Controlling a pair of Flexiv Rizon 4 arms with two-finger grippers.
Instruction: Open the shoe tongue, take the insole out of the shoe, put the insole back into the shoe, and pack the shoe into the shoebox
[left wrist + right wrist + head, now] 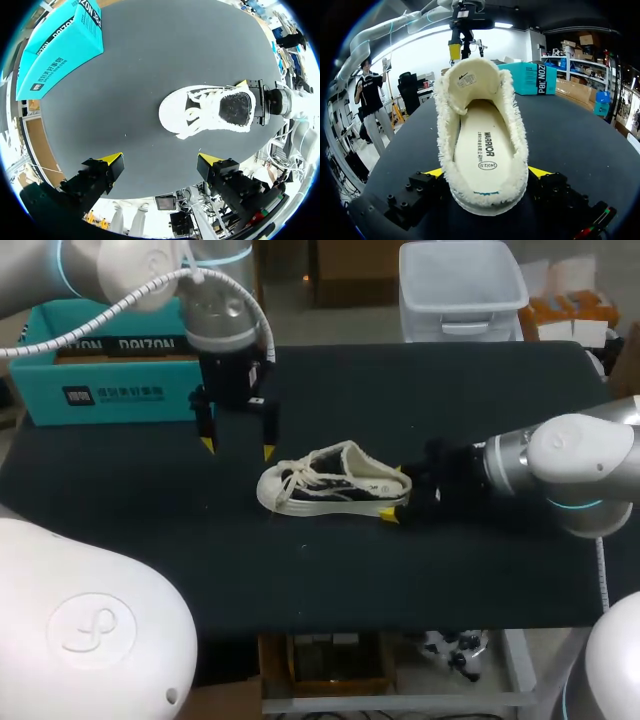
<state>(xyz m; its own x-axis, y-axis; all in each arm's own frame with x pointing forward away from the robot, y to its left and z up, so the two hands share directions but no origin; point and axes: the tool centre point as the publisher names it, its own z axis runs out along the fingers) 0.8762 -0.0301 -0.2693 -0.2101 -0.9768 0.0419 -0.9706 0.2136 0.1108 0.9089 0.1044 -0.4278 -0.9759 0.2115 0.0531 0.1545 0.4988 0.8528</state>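
Observation:
My right gripper is to grab the sneaker by its heel (402, 493) next, and this leaves the sneaker's tongue (348, 452) free to be opened.
A black low sneaker (330, 483) with white trim and sole lies mid-table, toe to the left. Its fleecy collar (517, 125) frames the white insole (482, 145), which lies flat inside, and the tongue (470, 82) stands up. My right gripper (395, 492) is open at table level, with the heel (487, 202) between its fingers. My left gripper (238, 448) hangs open above the table just left of the toe, holding nothing; from there the shoe (205, 110) lies ahead of it. The teal shoebox (100, 380) stands at the back left.
The black tabletop (450, 390) spreads bare to the left of and in front of the shoe. The shoebox (60, 45) sits close to the table's back left corner, behind my left arm.

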